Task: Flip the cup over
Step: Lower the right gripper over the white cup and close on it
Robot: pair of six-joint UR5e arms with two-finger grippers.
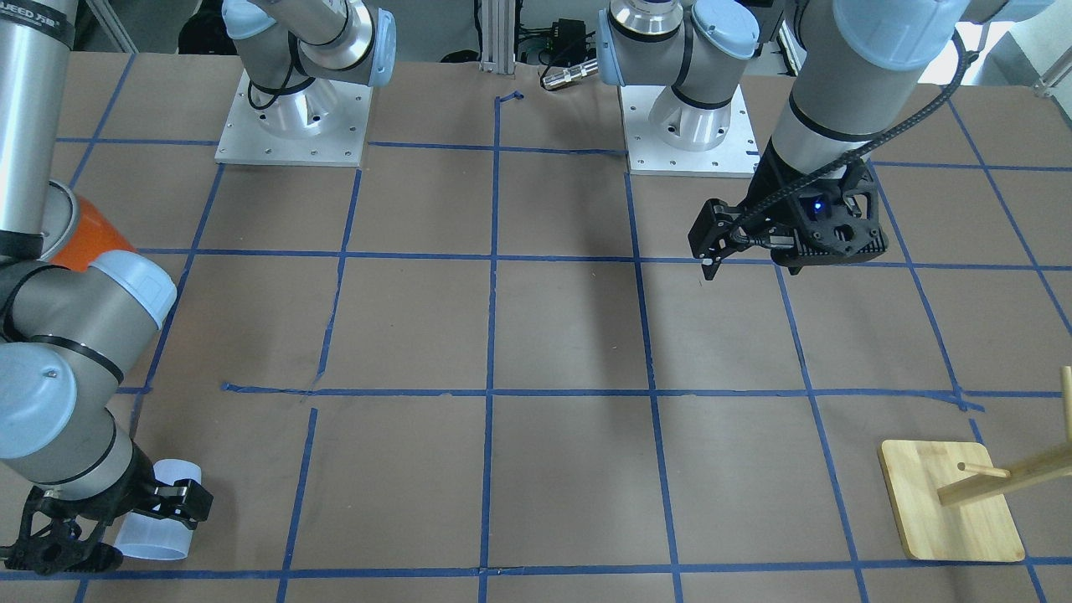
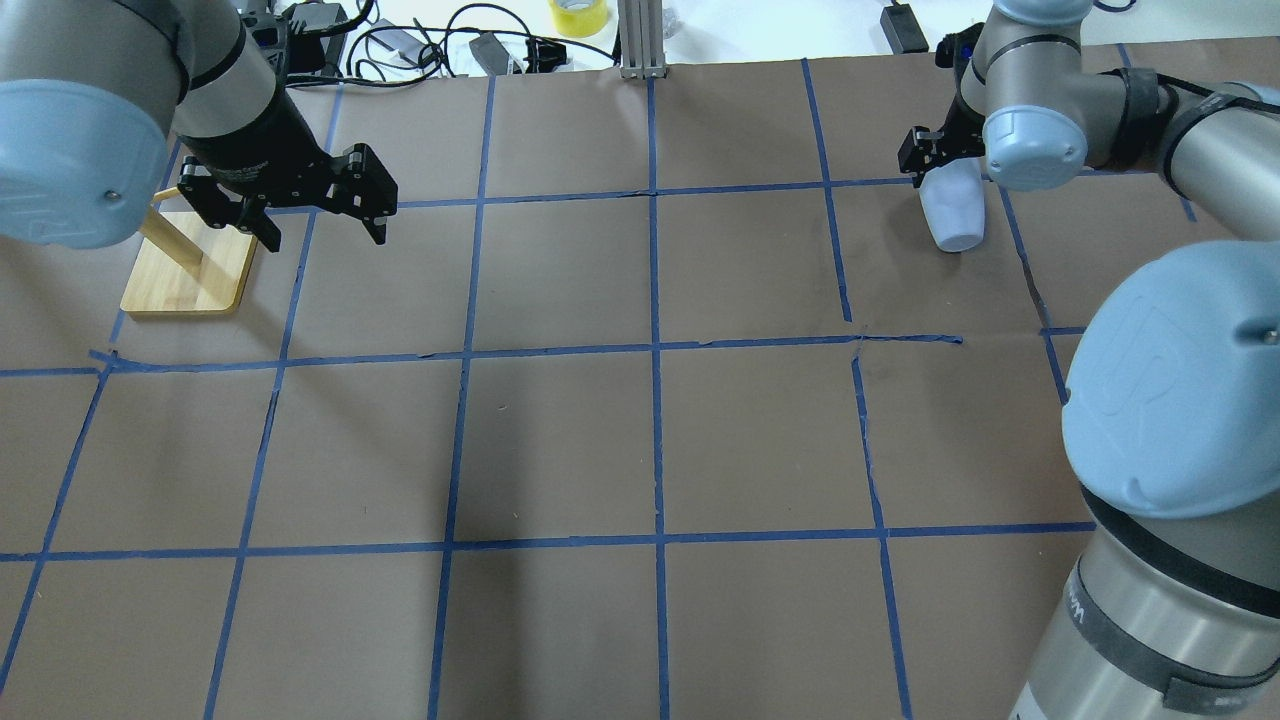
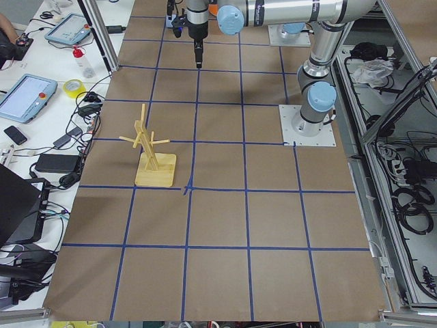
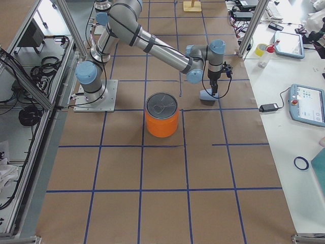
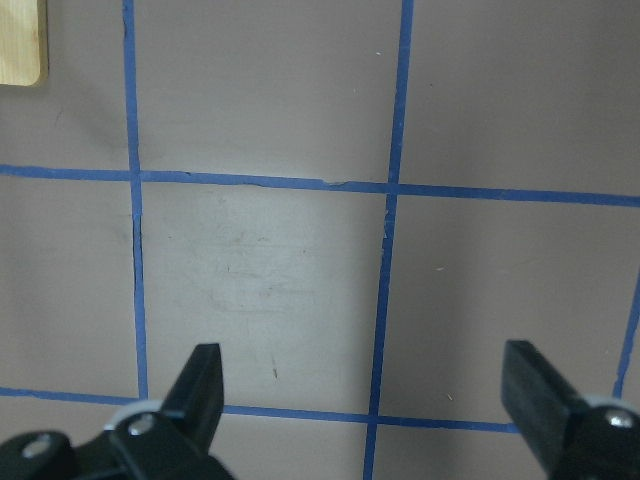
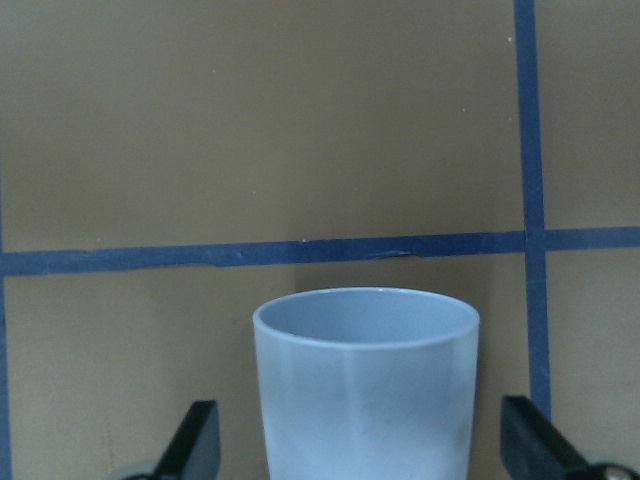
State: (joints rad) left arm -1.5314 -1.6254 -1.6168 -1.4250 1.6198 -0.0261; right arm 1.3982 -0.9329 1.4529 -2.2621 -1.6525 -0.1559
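Next, my right gripper grips the pale blue-white cup (image 1: 161, 534) by its sides to flip it over.
The pale blue-white cup (image 6: 365, 390) sits on the brown table at the robot's far right. It also shows in the overhead view (image 2: 955, 220) and the front view (image 1: 151, 536). My right gripper (image 6: 355, 445) is open around it, and both fingers stand clear of its sides. The cup's wide rim is toward the wrist camera and its narrow end is farther away. It lies on its side. My left gripper (image 5: 365, 400) is open and empty above bare table, near the wooden stand (image 2: 190, 275).
A large orange can (image 4: 162, 117) stands behind the right arm's elbow, toward the robot from the cup. The wooden peg stand (image 1: 946, 502) is at the far left corner. Blue tape lines grid the table (image 2: 650, 440).
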